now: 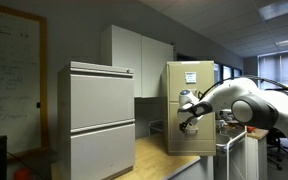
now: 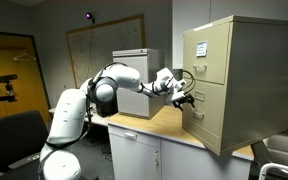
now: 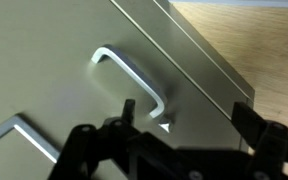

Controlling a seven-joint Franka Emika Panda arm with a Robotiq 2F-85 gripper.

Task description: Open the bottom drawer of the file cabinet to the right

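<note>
My gripper should move about 5 cm to the right, toward the cabinet's front, and about 3 cm down before closing on the handle: my fingertips stop short of the handle's bar.
The tan file cabinet (image 1: 191, 90) (image 2: 249, 70) stands on a wooden table, with white labels on its upper front. My gripper (image 1: 187, 121) (image 2: 184, 95) is at the front of the bottom drawer (image 2: 210, 118) (image 1: 176, 138). In the wrist view the drawer front (image 3: 54, 90) carries a silver bar handle (image 3: 132, 78). My gripper (image 3: 189, 118) is open, and its two dark fingers are near the lower end of the handle, still short of its bar. Nothing is in the jaws. In an exterior view the bottom drawer is shut.
A wider pale grey two-drawer cabinet (image 1: 99, 120) stands on the table. The wooden table top (image 2: 149, 125) (image 3: 254, 40) runs in front of the tan cabinet. A whiteboard (image 1: 9, 70), office chairs (image 2: 9, 135) and a white base cabinet (image 2: 134, 155) are around.
</note>
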